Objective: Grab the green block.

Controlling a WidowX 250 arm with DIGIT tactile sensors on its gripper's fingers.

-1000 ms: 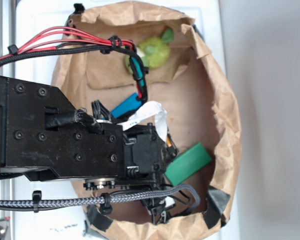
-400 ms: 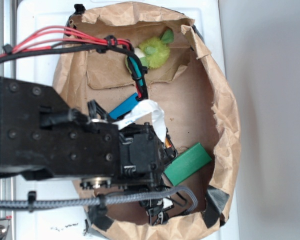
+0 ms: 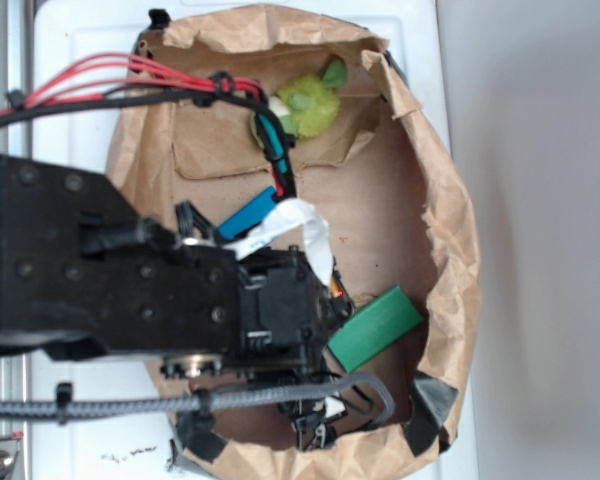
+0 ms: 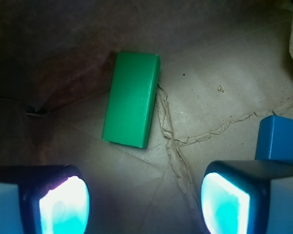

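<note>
The gripper should next hold the block by its long sides, because the green block (image 3: 376,327) is narrow across but too long from end to end for the open fingers.
The green block (image 4: 132,99) lies flat on the brown paper floor of the bag, ahead of my fingers and a little left of centre in the wrist view. In the exterior view the green block (image 3: 376,327) rests near the bag's right wall, just right of the arm's black wrist. My gripper (image 4: 144,202) is open, its two glowing pads wide apart with only bare paper between them. It hovers short of the block, not touching it. In the exterior view the fingers are partly hidden under the arm.
A blue block (image 4: 280,140) sits just beyond my right finger, and shows as a blue block (image 3: 247,213) in the exterior view. A fuzzy yellow-green plush toy (image 3: 310,103) lies at the bag's far end. The crumpled paper bag wall (image 3: 450,250) rings everything.
Over the last second the arm shifted slightly lower and left in the exterior view. Since 0.4 s ago nothing has visibly moved. The green block stays put.
</note>
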